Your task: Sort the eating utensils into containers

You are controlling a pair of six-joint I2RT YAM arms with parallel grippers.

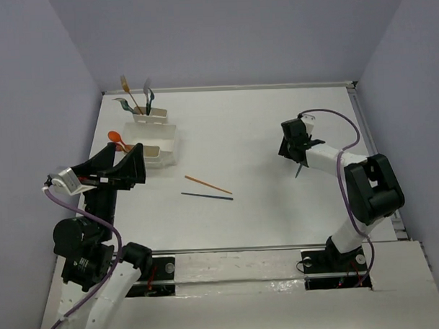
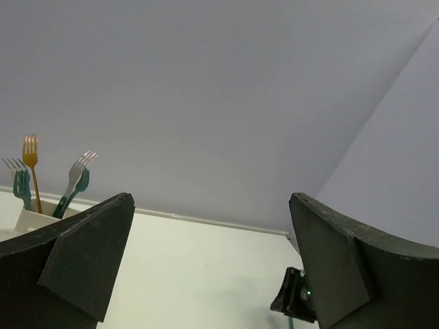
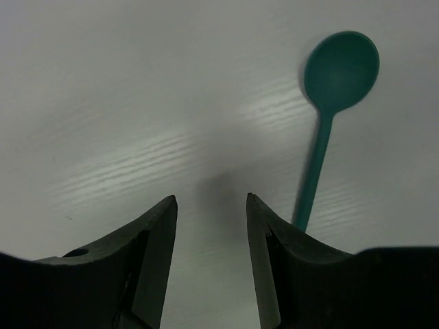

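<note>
My right gripper grabs the teal spoon's (image 3: 334,96) handle near its bowl next, leaving the handle's end free to insert into the divided bin.
A whitish narrow bin (image 1: 150,118) at the far left holds several upright forks (image 1: 139,101), teal, orange and pale; they also show in the left wrist view (image 2: 31,179). A wider divided bin (image 1: 168,139) sits in front of it. An orange spoon (image 1: 118,139) stands in its left end. An orange stick (image 1: 208,184) and a dark blue stick (image 1: 206,197) lie mid-table. My left gripper (image 1: 124,155) is open and empty beside the bins. My right gripper (image 3: 211,200) is open just above the table, and a teal spoon (image 3: 334,96) lies outside its right finger (image 3: 274,260).
Purple walls close in the table (image 1: 247,134) at the back and sides. A raised rail (image 1: 224,87) runs along the far edge. My right gripper also shows low in the left wrist view (image 2: 295,301).
</note>
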